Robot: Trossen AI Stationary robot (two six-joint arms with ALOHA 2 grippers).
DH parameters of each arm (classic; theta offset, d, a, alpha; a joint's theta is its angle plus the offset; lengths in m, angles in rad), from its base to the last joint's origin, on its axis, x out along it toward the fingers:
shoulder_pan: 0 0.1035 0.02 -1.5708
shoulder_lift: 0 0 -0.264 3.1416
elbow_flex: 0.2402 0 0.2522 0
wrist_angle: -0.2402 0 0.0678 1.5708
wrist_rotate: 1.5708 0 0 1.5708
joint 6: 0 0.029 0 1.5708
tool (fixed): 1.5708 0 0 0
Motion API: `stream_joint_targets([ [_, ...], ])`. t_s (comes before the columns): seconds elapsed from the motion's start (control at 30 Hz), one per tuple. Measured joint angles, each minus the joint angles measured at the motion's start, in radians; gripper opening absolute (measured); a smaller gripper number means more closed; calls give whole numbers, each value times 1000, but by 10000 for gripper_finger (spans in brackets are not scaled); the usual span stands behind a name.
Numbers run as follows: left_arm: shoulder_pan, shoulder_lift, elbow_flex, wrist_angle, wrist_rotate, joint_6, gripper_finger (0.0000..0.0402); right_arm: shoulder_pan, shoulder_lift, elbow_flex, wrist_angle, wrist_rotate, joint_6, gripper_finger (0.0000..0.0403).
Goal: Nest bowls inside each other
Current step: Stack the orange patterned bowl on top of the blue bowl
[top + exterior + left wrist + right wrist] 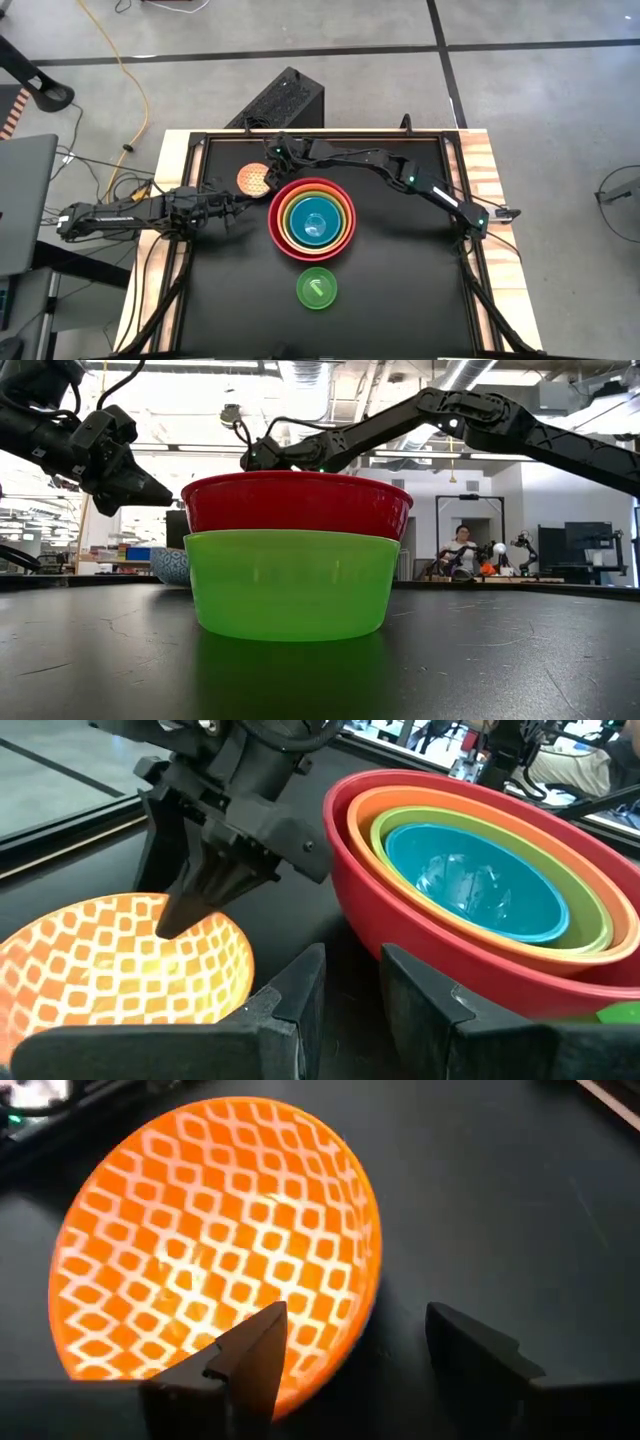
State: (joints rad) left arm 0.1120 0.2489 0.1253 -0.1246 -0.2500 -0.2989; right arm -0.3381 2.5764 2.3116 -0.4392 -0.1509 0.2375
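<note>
My right gripper's fingers reach down past the patterned bowl's rim, one along the bowl's inside. My right gripper closes on the patterned bowl next.
A red-pink bowl [310, 218] stands mid-table with an orange, a lime green and a blue bowl [470, 880] nested inside it. A small green bowl [317, 288] rests on its base nearer the front edge. The small patterned yellow-orange bowl [200, 1240] sits on its base to the far left of the stack. My right gripper [355, 1345] is open and slants down over that bowl's rim, one finger above the inside and one outside. My left gripper [352, 970] waits left of the stack, open by a narrow gap with nothing between its fingers. My right gripper stands astride the patterned bowl's rim [330, 1350], slanting down from the table's far right. One fingertip [185, 915] is over the bowl's inner wall. Whether a finger touches the bowl, I cannot tell. The bowl sits on the table.
The black tabletop has bare room at the front left and along the right side. The table's wooden edges [490, 170] and frame rails border it. A black box [285, 100] stands on the floor behind the far edge.
</note>
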Motion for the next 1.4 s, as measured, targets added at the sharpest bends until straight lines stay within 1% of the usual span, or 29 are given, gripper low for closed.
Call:
stream_joint_targets([
  [0.1,0,0,0,0,0,0,87,-4,11,1,8,-13,0,224],
  [0.17,0,0,0,0,0,0,87,-5,15,0,-4,-13,0,195],
  [0.23,0,0,0,0,0,0,87,-5,20,0,-3,-11,0,160],
  [0.43,0,0,0,1,0,0,87,-16,20,0,37,-14,9,39],
  [0.47,0,0,0,0,0,0,87,-20,20,0,42,-21,25,23],
  [0.5,0,0,0,1,0,0,87,-23,20,0,58,-18,34,14],
  [0.63,0,0,0,1,0,0,87,-45,20,0,88,-8,94,18],
  [0.8,0,0,0,1,11,-2,87,-82,-15,-1,78,-2,103,7],
  [1.0,0,0,1,1,20,-2,87,-110,-145,-1,34,14,87,4],
  [1.17,0,0,1,1,37,-5,87,-108,-297,-1,-140,101,-6,3],
  [1.27,0,0,1,1,36,-5,87,-102,-404,-1,-258,101,-34,4],
  [1.4,0,0,1,1,36,-2,87,-56,-511,1,-430,104,-51,4],
])
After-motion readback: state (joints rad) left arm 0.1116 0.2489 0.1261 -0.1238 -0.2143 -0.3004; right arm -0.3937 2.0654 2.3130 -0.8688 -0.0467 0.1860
